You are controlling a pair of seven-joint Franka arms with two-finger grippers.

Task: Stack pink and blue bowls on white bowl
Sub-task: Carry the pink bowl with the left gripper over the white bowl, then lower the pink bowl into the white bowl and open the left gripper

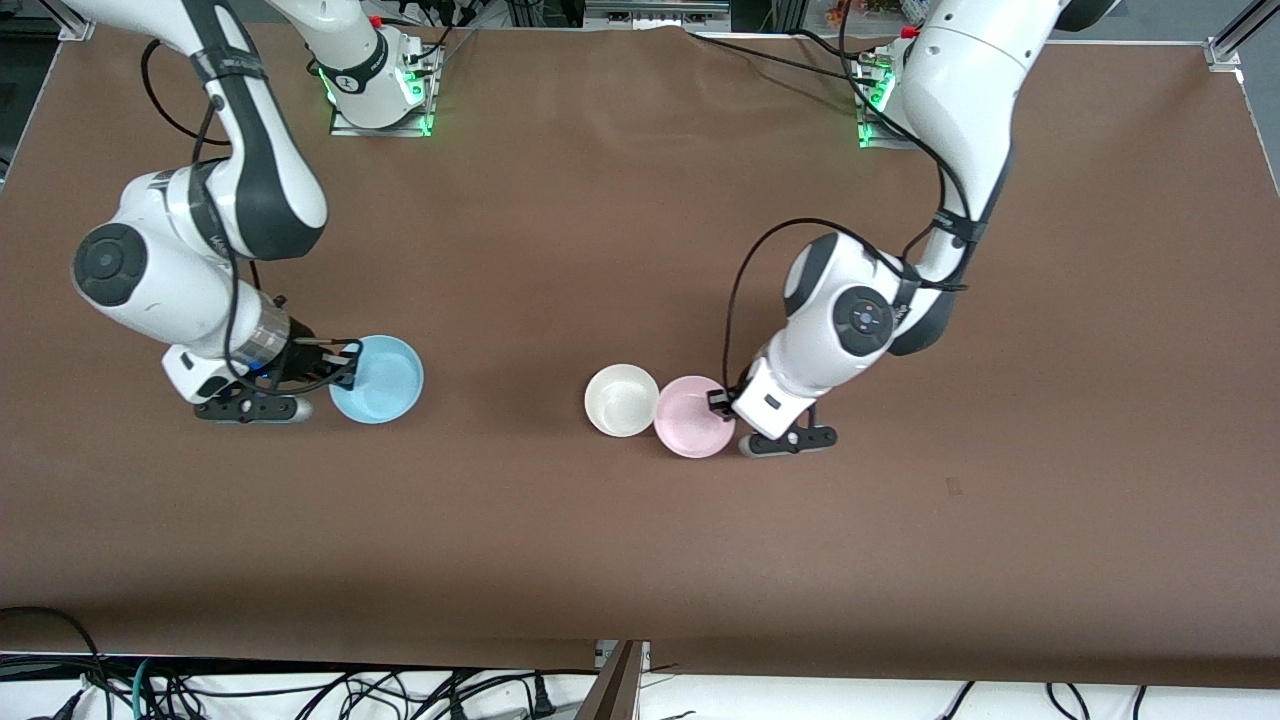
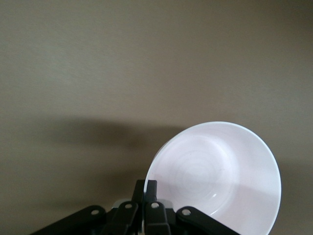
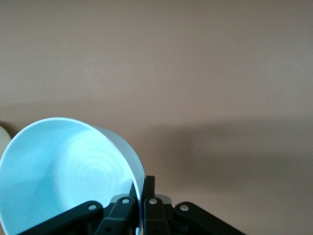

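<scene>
The pink bowl lies beside the white bowl's opening. My left gripper needs to keep holding the pink bowl and move it about 10 cm across, over that opening, and about 4 cm down before letting go.
The white bowl [image 1: 621, 400] stands upright near the table's middle. Near it, toward the left arm's end, is the pale pink bowl [image 1: 692, 417] [image 2: 220, 176]. My left gripper [image 1: 722, 401] [image 2: 146, 188] is shut on the pink bowl's rim, one finger inside and one outside. The light blue bowl [image 1: 380, 379] [image 3: 63, 171] is toward the right arm's end of the table. My right gripper [image 1: 345, 364] [image 3: 143, 188] is shut on the blue bowl's rim in the same way. Both bowls are held up above the table.
The brown table cover [image 1: 600, 200] stretches wide around the bowls. The arms' bases [image 1: 380, 95] [image 1: 880, 110] stand farthest from the front camera. Cables [image 1: 300, 690] hang below the table's near edge.
</scene>
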